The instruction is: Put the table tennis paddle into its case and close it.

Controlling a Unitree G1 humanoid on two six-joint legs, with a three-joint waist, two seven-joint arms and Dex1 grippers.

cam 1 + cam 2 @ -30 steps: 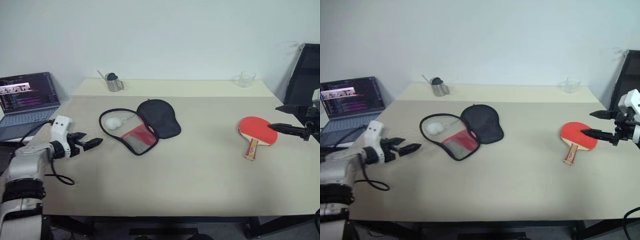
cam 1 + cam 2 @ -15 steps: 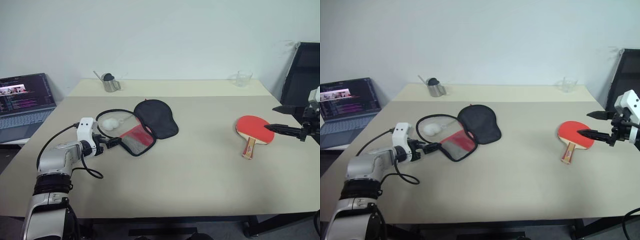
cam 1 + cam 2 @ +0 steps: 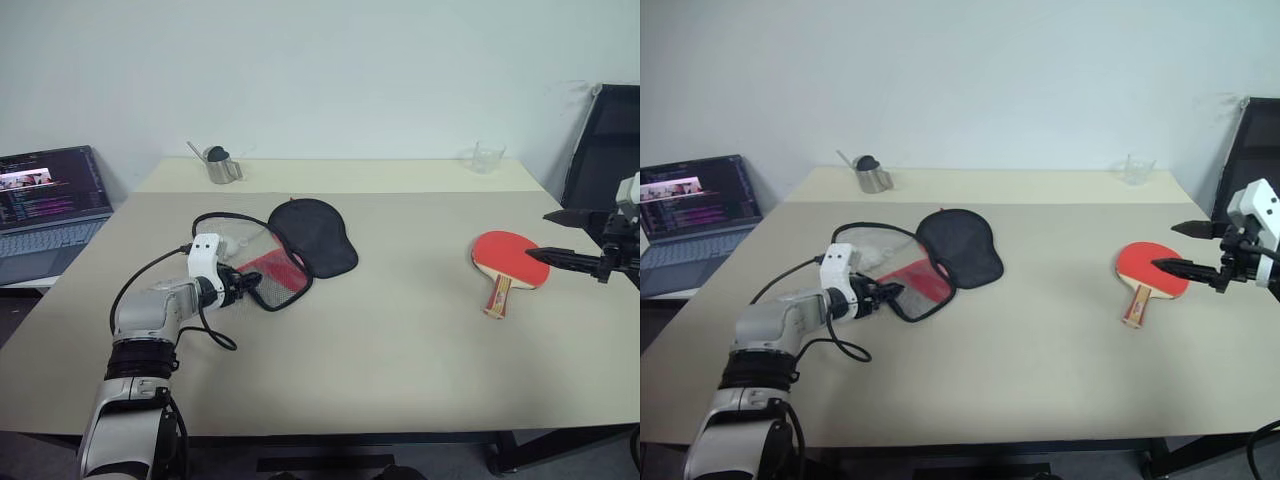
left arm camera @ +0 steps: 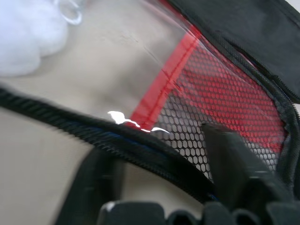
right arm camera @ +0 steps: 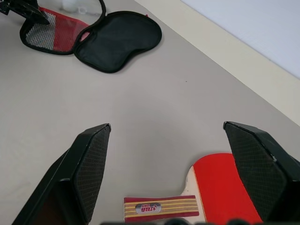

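Observation:
The flap's mesh panel is thin and slack, so my left gripper will pinch the flap by its raised black rim (image 4: 157, 154).
The case (image 3: 300, 245) lies unzipped on the left half of the table, its black flap (image 3: 316, 235) folded back and its red and mesh panel (image 4: 220, 89) facing up. Something white and fluffy (image 4: 23, 33) lies inside it. My left gripper (image 3: 250, 283) is at the case's near rim (image 4: 140, 147), open, with one finger on each side of the black zip edge. On the right of the table the table tennis paddle (image 3: 508, 257) lies flat, red face up, handle (image 5: 159, 207) toward me. My right gripper (image 3: 1164, 247) hovers open just above the paddle's right edge.
A laptop (image 3: 50, 200) stands open off the table's left side. At the table's back are a metal cup (image 3: 222, 167) on the left and a clear glass (image 3: 487, 157) on the right. A black chair (image 3: 605, 150) stands at the far right. The beige table (image 3: 380, 340) is bare between case and paddle.
My left gripper has moved right to the case's near rim, and its fingers have narrowed around the zip edge. The right gripper has stayed over the paddle.

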